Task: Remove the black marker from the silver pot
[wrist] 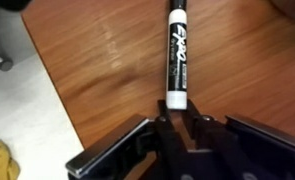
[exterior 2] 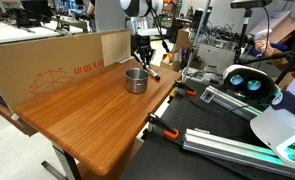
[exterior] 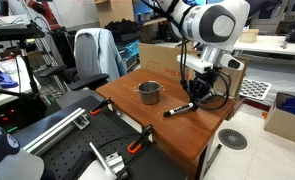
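The robot's gripper is ready to open now, because flat wood is close below the marker. The marker would end up on the tabletop outside the pot.
The black marker point(wrist: 176, 50) lies on the wooden table outside the silver pot, its white end between my fingertips. In an exterior view it lies point(exterior: 179, 109) to the right of the silver pot point(exterior: 149, 93). My gripper point(wrist: 175, 110) is closed to the marker's width on that white end, low over the table. The gripper also shows in both exterior views point(exterior: 196, 97) point(exterior 2: 144, 63), beside the pot point(exterior 2: 136, 80). The pot looks empty.
The wooden table point(exterior 2: 87, 120) has a cardboard wall point(exterior 2: 47, 65) along one side. Its edge and the floor are close to the marker point(wrist: 37, 100). A bench with metal rails and clamps point(exterior: 97, 140) adjoins the table.
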`<state>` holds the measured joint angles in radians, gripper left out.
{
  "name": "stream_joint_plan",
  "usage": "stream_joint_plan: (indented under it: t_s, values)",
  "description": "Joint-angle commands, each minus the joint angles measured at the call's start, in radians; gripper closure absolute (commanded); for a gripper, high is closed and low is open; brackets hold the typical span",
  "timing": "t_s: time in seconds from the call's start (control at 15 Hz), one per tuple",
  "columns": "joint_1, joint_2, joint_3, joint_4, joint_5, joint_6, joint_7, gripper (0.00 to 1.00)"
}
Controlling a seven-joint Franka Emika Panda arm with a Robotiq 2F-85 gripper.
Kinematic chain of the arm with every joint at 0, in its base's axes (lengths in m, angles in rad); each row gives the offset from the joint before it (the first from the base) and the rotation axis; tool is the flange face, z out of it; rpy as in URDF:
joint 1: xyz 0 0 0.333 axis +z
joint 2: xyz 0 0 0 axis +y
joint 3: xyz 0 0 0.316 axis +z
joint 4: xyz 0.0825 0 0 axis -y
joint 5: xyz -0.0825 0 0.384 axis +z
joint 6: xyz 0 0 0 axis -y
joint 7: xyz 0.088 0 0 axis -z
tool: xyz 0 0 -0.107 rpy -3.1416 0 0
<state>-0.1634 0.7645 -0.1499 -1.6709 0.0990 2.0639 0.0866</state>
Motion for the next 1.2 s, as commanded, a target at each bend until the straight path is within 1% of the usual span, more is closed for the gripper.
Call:
stream_joint_plan:
  t_s: [0.0, 0.07, 0.13, 0.27, 0.47, 0.6, 0.67, 0.93, 1.13]
  values:
    - [0.000, 0.043, -0.005, 0.055, -0.020, -0.009, 0.028, 0.95]
    - [0.004, 0.042, -0.006, 0.056, -0.025, -0.013, 0.031, 0.54]
    - [0.004, 0.041, -0.004, 0.057, -0.032, -0.018, 0.019, 0.53]
    - [0.004, 0.035, -0.004, 0.054, -0.046, -0.013, 0.014, 0.40]
    - [0.002, 0.038, 0.000, 0.063, -0.053, -0.012, 0.011, 0.16]
    - [0.004, 0.034, 0.001, 0.063, -0.054, -0.004, 0.010, 0.03]
    - [0.005, 0.031, 0.003, 0.064, -0.054, -0.002, 0.007, 0.00]
    - [0.013, 0.008, 0.005, 0.069, -0.045, -0.032, 0.025, 0.00]
    - [0.033, -0.046, 0.008, 0.045, -0.051, -0.011, 0.030, 0.00]
